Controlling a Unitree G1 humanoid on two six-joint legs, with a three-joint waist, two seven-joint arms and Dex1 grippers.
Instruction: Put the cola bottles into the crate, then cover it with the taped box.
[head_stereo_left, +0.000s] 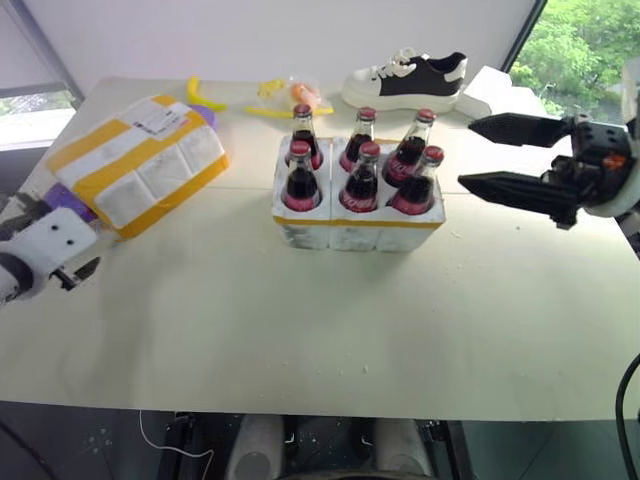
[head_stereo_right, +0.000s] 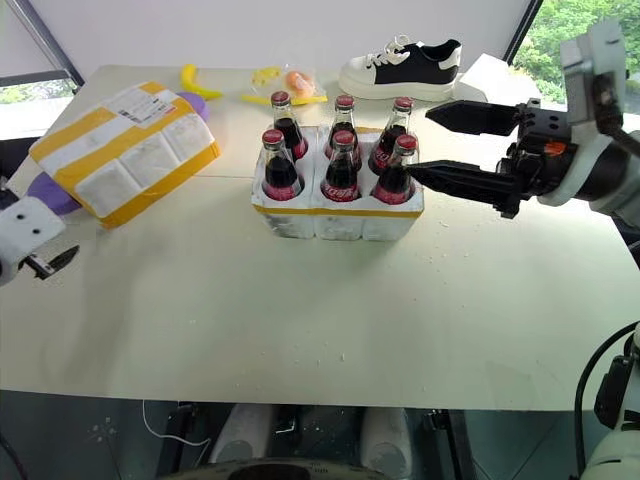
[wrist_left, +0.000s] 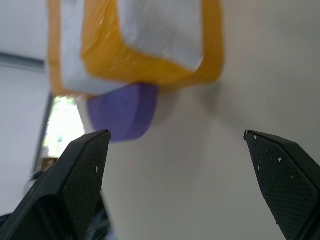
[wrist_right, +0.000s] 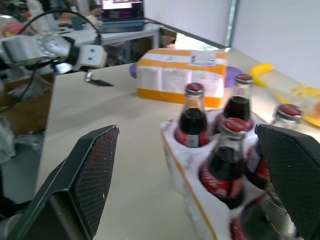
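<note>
The left gripper grabs the narrow purple block (head_stereo_left: 68, 200) sticking out at the end of the box next, because the taped box (head_stereo_left: 140, 165) is too wide for the fingers.
Several cola bottles (head_stereo_left: 360, 170) with red caps stand upright in the wells of the crate (head_stereo_left: 355, 228), a low white tray with a yellow band, at the table's middle. The taped box (head_stereo_left: 140, 165), white with wide yellow bands and a shipping label, lies tilted at the left, with a purple handle sticking out at each end (wrist_left: 122, 112). My right gripper (head_stereo_left: 465, 153) hangs open just right of the crate, above bottle height, pointing left with nothing between its fingers. My left gripper (wrist_left: 175, 133) is open and empty near the table's left edge, facing the taped box's near corner.
At the back of the table lie a black-and-white shoe (head_stereo_left: 405, 78), yellow banana-shaped toys (head_stereo_left: 203, 95), a bag with something orange (head_stereo_left: 295, 97) and a white block (head_stereo_left: 495, 92). In front of the crate the white table (head_stereo_left: 320, 330) is bare.
</note>
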